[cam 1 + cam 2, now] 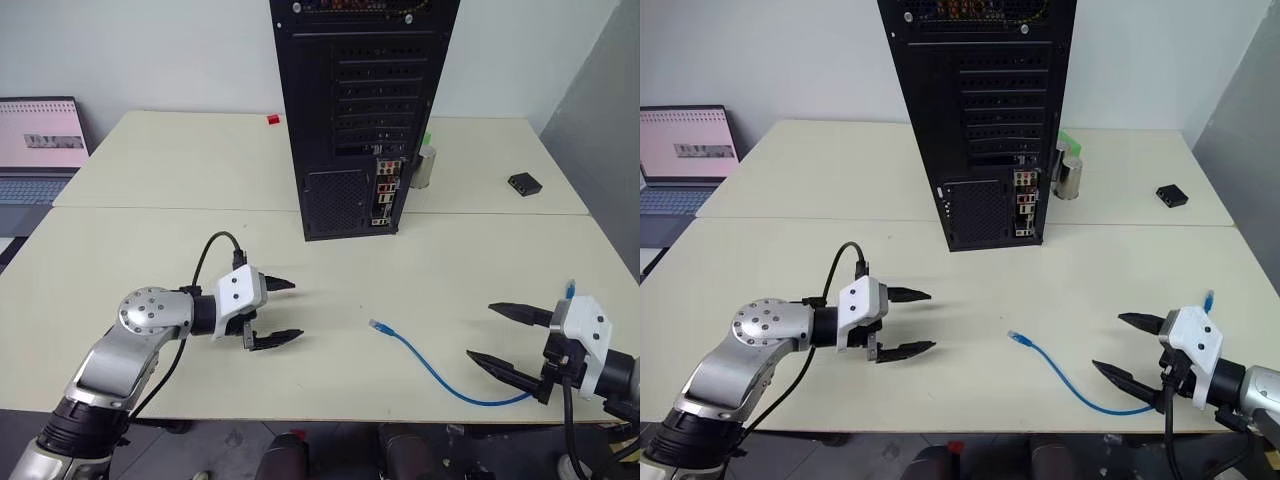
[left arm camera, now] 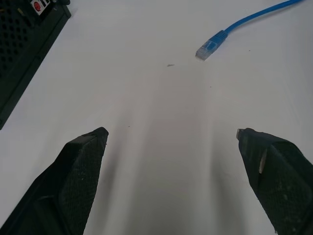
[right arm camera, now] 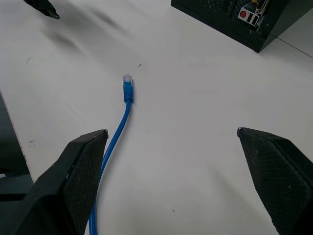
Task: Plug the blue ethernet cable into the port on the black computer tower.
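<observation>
Next, my right gripper picks up the blue ethernet cable (image 1: 432, 369) by the stiff ribbed boot (image 1: 385, 329) behind its clear plug, since the cable curves slack across the table.
The blue ethernet cable (image 1: 432, 369) lies loose on the cream table, curving from its plug (image 1: 377, 325) near the middle toward the front right edge. Behind it stands the black computer tower (image 1: 360, 110), its rear panel with a strip of coloured connectors (image 1: 387, 188) facing me. My left gripper (image 1: 282, 312) hovers open over the table, left of the plug and apart from it. My right gripper (image 1: 480, 333) is open too, at the front right, with the cable's far stretch running beneath it. The left wrist view shows the plug (image 2: 210, 47) ahead of the open fingers.
A laptop (image 1: 40, 140) sits at the far left. A small black box (image 1: 524, 184) lies at the back right, and a metal cup (image 1: 427, 165) stands beside the tower. A small red item (image 1: 272, 120) rests behind the tower's left side.
</observation>
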Controlling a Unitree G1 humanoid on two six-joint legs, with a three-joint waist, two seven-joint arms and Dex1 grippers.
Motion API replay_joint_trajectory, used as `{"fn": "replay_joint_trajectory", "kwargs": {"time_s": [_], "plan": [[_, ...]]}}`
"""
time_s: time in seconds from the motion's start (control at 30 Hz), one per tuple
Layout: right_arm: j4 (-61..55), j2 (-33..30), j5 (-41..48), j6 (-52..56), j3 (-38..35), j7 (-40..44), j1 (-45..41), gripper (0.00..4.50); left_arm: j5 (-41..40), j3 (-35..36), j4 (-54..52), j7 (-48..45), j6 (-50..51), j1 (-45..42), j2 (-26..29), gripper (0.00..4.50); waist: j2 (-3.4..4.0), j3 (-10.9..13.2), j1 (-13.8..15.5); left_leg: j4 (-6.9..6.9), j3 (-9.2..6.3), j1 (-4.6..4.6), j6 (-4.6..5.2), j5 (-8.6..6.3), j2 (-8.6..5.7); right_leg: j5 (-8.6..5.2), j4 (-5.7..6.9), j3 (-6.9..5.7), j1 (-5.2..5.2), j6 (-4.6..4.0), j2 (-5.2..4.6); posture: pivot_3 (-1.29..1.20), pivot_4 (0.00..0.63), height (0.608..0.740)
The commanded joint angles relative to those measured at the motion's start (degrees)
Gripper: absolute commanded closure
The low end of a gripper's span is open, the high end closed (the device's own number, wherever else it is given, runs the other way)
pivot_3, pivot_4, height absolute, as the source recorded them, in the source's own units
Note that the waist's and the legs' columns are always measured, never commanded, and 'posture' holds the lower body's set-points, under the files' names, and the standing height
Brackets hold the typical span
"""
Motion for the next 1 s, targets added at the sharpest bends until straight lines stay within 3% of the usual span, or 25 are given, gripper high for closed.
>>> {"fn": "replay_joint_trajectory", "kwargs": {"time_s": [0.03,0.6,0.77,1.0], "plan": [[-1.9,0.0,0.3,-0.1,-1.6,0.3,-0.2,0.01,-1.2,1.2,-2.3,-0.7,-0.5,-0.2,0.8,0.0,0.0,0.0,0.0,0.0,0.0,0.0,0.0,0.0,0.0,0.0,0.0,0.0,0.0,0.0,0.0,0.0,0.15,0.74],[-4.5,0.7,-0.3,3.1,3.0,-3.0,-3.1,0.01,-0.9,-0.7,-3.2,0.3,1.6,-2.2,-0.1,0.0,0.0,0.0,0.0,0.01,0.0,0.0,0.0,0.0,0.0,0.08,0.01,0.0,0.0,-0.14,0.0,0.0,0.15,0.74],[-6.2,3.1,-0.9,7.3,10.1,-8.2,-7.0,0.01,0.5,-2.7,-3.7,-1.0,0.8,-2.4,0.6,0.0,-0.03,0.0,0.0,0.01,-0.01,0.0,0.0,0.0,0.0,0.11,0.01,0.0,0.0,-0.19,0.0,0.0,0.15,0.74],[-0.7,7.8,-11.5,4.7,26.1,-11.9,-15.4,0.01,0.5,-3.8,-4.5,-2.6,0.9,-2.9,1.2,0.0,-0.04,0.0,-0.1,0.04,-0.01,-0.01,0.0,0.0,0.0,0.11,0.01,-0.01,-0.01,-0.19,0.02,0.0,0.15,0.74]]}}
